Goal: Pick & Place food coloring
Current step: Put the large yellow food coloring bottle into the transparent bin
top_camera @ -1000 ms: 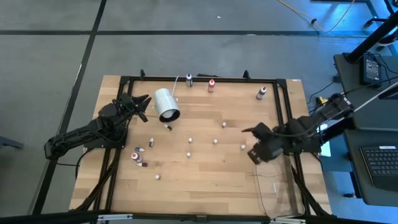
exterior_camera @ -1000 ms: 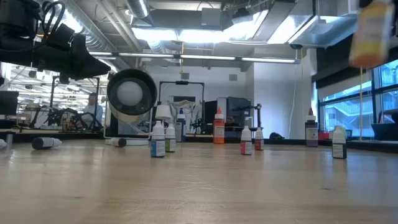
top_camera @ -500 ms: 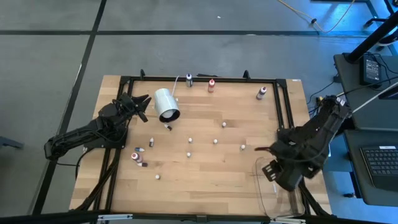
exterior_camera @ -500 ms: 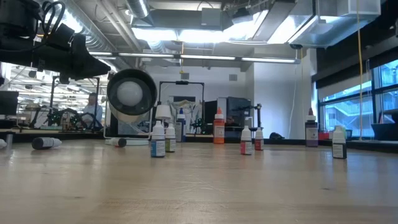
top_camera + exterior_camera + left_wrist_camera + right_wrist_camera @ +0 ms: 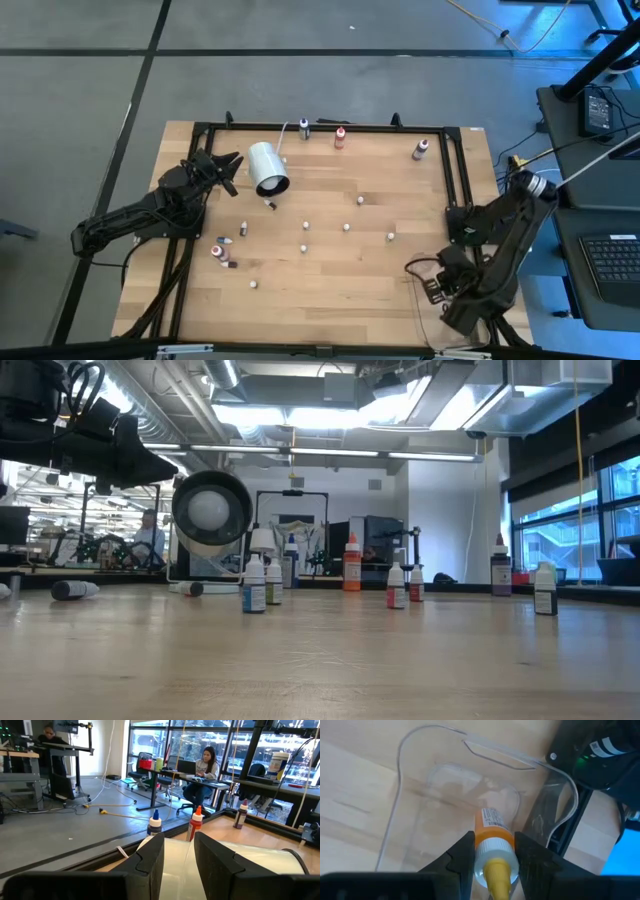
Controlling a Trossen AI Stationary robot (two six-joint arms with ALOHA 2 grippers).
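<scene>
My right gripper should keep hold of the orange bottle (image 5: pixel 491 827) until the bottle is lower in the container, because it hangs above the container's bottom in the right wrist view.
My right gripper (image 5: pixel 432 287) hangs over a clear plastic container (image 5: pixel 418 305) at the table's near right corner, shut on an orange food coloring bottle (image 5: pixel 491 827) with a yellow cap. Several more small food coloring bottles stand or lie on the wooden table, such as one at the far edge (image 5: pixel 340 137) and one near the middle (image 5: pixel 347 227). My left gripper (image 5: pixel 232 163) waits level at the far left, beside a white cylinder (image 5: pixel 266 168) lying on its side. Its fingers (image 5: pixel 150 857) stand a little apart with nothing between them. My right gripper pinches the bottle between its two fingers at the white collar and upper body (image 5: pixel 492 851), just below the yellow cap. The fingers point steeply down, and the bottle runs along them, cap toward the wrist. It hangs clear above the container's floor (image 5: pixel 455 795).
A black frame (image 5: pixel 330 127) runs around the table's edges. The right arm's base and cables (image 5: pixel 520 200) stand beside the container. In the low view, bottles (image 5: pixel 254 582) line the table's middle, with the cylinder (image 5: pixel 210 510) behind them. People sit at desks in the room beyond.
My right gripper has swung from the table's right middle toward the near right corner, sinking and rolling as it went. It stays shut on the orange bottle, which has left the low view and now hangs over the clear container.
</scene>
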